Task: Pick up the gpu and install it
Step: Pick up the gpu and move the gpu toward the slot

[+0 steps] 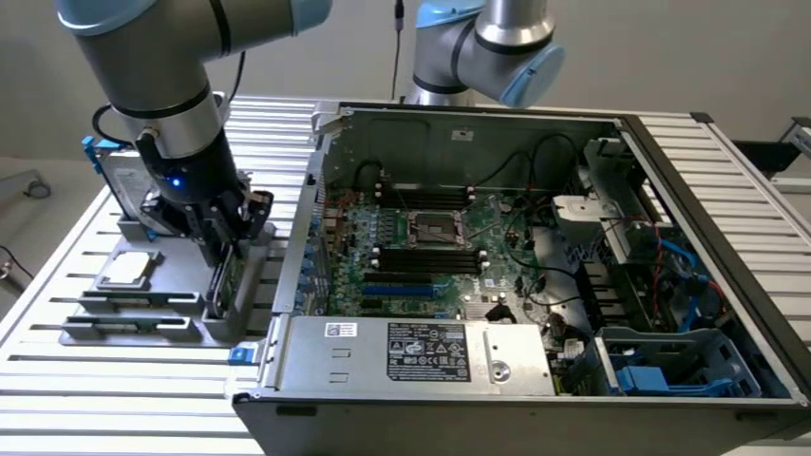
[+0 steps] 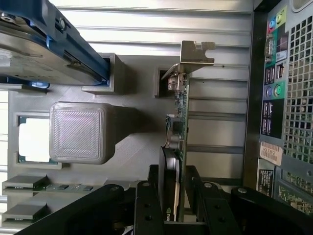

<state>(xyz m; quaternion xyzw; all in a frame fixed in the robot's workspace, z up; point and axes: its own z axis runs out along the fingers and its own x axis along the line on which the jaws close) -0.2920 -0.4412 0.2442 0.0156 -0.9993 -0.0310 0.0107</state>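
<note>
I will next take hold of the GPU by its black-covered end [image 2: 172,198] with my gripper, so that the GPU's silver bracket [image 2: 194,55] stays free to go into the case.
The gpu [image 2: 177,112] stands on edge in a slot of the grey holder [image 2: 132,147], green board and black cover showing, its silver bracket [image 2: 195,53] at the far end. My gripper [image 2: 172,205] is open and straddles the card's near end, one black finger [image 2: 146,205] on each side with a thin gap at the board side. In the exterior view my gripper [image 1: 226,245] reaches down into the holder [image 1: 140,318] at the exterior view's left of the open computer case [image 1: 507,247]; the gpu [image 1: 218,280] shows as a thin edge below the fingers.
The holder also carries a silver hard drive [image 1: 121,180] in a blue frame, a square processor chip [image 1: 129,269] and memory sticks [image 1: 127,302]. The case's motherboard [image 1: 419,252] lies exposed. A second arm [image 1: 488,47] stands behind the case. The case's rear panel [image 2: 288,98] is close beside the card.
</note>
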